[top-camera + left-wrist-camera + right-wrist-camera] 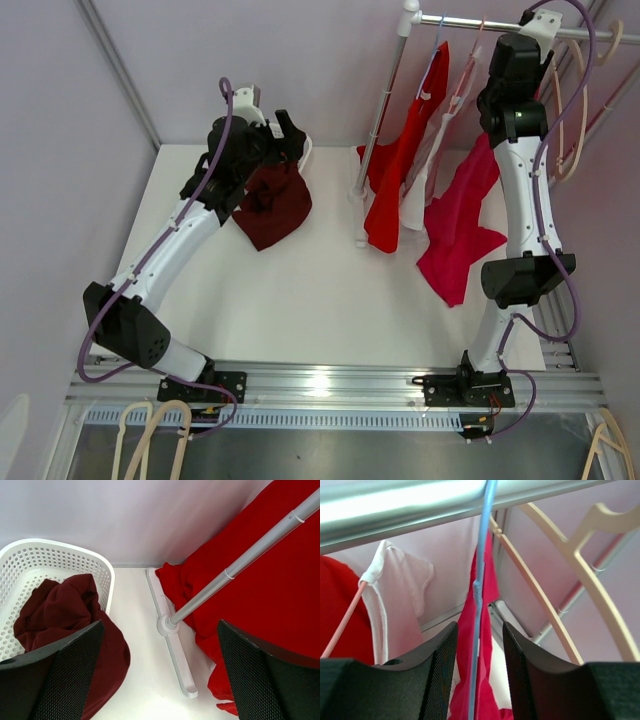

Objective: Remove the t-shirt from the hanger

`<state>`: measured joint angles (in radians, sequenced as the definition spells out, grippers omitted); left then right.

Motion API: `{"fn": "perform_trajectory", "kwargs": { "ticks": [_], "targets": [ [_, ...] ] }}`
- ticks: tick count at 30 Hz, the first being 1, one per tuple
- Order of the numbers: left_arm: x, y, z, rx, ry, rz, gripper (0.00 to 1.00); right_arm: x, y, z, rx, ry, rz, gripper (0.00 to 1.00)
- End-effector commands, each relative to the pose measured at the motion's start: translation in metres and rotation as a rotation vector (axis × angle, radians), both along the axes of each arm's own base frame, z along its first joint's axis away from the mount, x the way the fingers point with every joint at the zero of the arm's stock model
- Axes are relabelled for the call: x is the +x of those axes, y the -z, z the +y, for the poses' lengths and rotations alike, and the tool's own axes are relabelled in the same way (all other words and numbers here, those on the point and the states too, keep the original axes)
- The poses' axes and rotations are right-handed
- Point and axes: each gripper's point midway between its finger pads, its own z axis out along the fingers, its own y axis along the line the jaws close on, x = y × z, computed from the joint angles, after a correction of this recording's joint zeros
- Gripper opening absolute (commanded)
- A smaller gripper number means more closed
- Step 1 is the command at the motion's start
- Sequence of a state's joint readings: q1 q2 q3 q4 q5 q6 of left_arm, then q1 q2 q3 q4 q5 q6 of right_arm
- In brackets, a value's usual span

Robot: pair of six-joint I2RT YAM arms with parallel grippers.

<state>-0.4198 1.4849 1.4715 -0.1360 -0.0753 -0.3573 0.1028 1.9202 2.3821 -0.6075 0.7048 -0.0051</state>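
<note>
My right gripper isn't ready to close on the neck yet and should first move about 3 cm outward and about 2 cm to the right, toward the neck of the blue hanger (479,580): the hanger's neck is beyond the gripper's fingers, so they would miss it if they closed now.
A crimson t-shirt (485,645) hangs on a thin blue hanger (479,580) from the metal rail (420,505). It also shows in the top view (458,225), hanging down beside the right arm. My right gripper (479,627) is raised to the rail (497,48). Its jaws stand a little apart, with the blue hanger and the crimson cloth beyond their tips, showing through the gap. My left gripper (160,625) is wide open and empty by the white basket (60,550), and shows at the back left in the top view (288,135).
A dark red shirt (60,612) lies in the basket and spills over its rim onto the table (270,205). A red shirt (392,175) and a white shirt (400,590) on a pink hanger hang on the rail. Cream hangers (560,580) hang at its right end. The rack pole (240,562) and base (172,650) stand mid-table.
</note>
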Motion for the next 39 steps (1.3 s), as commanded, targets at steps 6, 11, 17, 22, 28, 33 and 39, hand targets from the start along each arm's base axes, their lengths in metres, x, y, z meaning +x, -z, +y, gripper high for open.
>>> {"fn": "perform_trajectory", "kwargs": {
  "ticks": [6, 11, 17, 22, 28, 33, 39],
  "targets": [
    [-0.006, -0.025, -0.002, -0.012, 0.014, -0.073, 1.00, -0.012, -0.046, -0.008, -0.035, 0.038, -0.117, 0.45],
    [-0.001, -0.023, -0.003, -0.005, 0.009, -0.067, 0.99, -0.004, -0.043, -0.011, -0.029, 0.032, -0.120, 0.45],
    [0.004, -0.017, -0.005, 0.003, 0.008, -0.057, 0.99, 0.003, -0.035, -0.014, -0.006, 0.013, -0.114, 0.45],
    [0.007, -0.019, -0.006, 0.000, 0.005, -0.061, 1.00, 0.010, -0.029, -0.017, 0.008, -0.001, -0.113, 0.45],
    [0.010, -0.013, -0.007, 0.005, 0.004, -0.050, 1.00, 0.019, -0.022, -0.017, 0.011, -0.010, -0.106, 0.43],
    [0.014, -0.009, -0.007, 0.010, 0.001, -0.047, 0.99, 0.027, -0.013, -0.016, 0.015, -0.016, -0.097, 0.23],
    [0.019, -0.004, -0.007, 0.019, -0.004, -0.038, 1.00, 0.034, -0.013, -0.016, 0.013, -0.018, -0.114, 0.00]
  ]
}}
